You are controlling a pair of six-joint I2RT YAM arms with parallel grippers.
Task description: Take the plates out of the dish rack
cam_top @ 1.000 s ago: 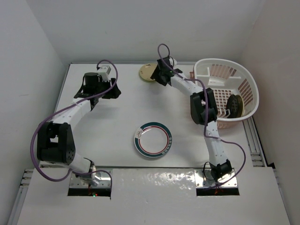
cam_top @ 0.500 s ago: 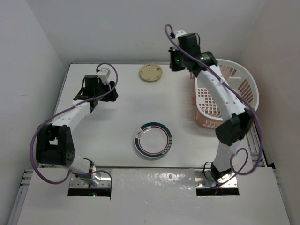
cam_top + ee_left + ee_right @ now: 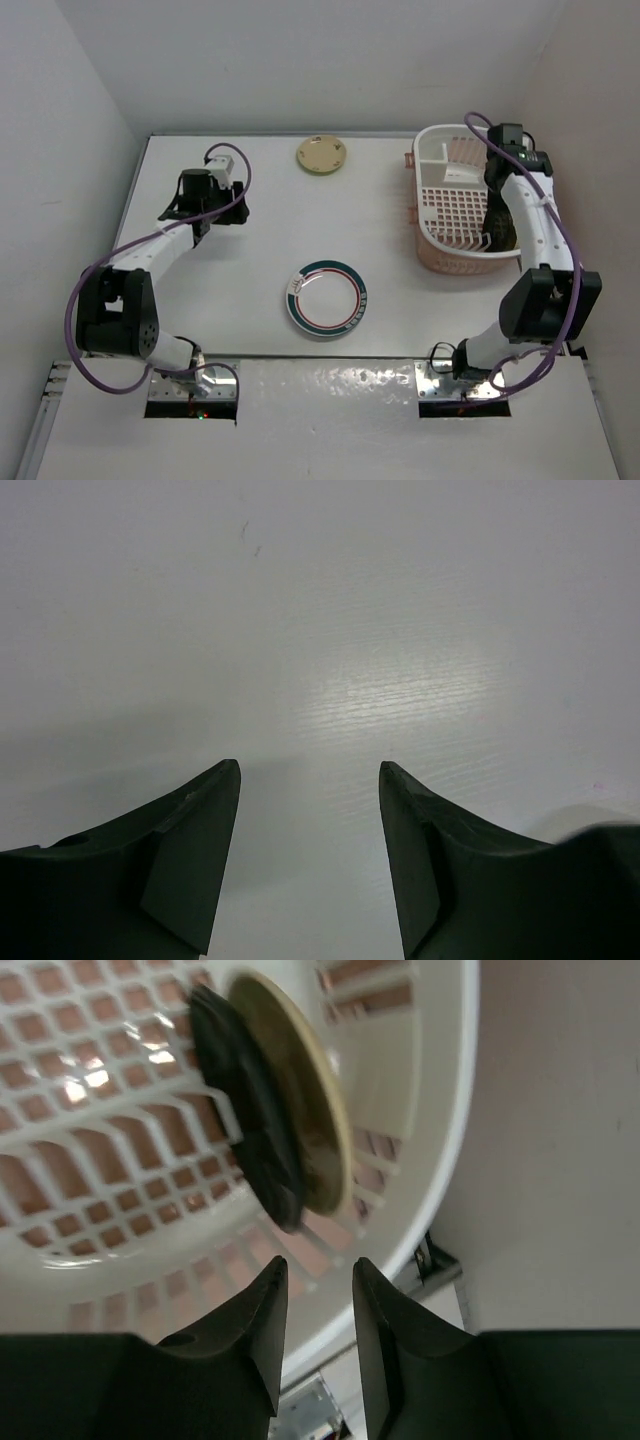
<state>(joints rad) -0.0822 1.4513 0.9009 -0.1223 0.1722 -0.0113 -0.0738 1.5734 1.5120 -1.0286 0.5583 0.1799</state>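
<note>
The robot's right gripper needs to grab the dark plate by its exposed rim [image 3: 497,218] [image 3: 255,1095] next, so that the plate's base stays free to rest on the tan plate.
The white dish rack [image 3: 432,137] on its pink base stands at the right. At its near end two plates stand on edge, a dark-looking one [image 3: 248,1110] and a yellowish-green one [image 3: 305,1080], seen together from above [image 3: 503,232]. A tan plate [image 3: 322,155] lies at the back of the table. A white plate with a green-red rim [image 3: 327,298] lies flat in the middle. My right gripper [image 3: 497,200] hangs over the rack, just short of the standing plates, its jaws [image 3: 318,1270] narrowly open and empty. My left gripper [image 3: 215,208] is open and empty [image 3: 310,770] over bare table at the left.
White walls close in the table at the back and both sides. The rack's rim [image 3: 440,1180] runs close under my right fingers. A metal rail [image 3: 540,300] lies along the table's right edge beside the rack.
My right arm has swung from the tan plate at the back of the table over to the rack's near end. The tan plate stays on the table. The left arm has barely moved.
</note>
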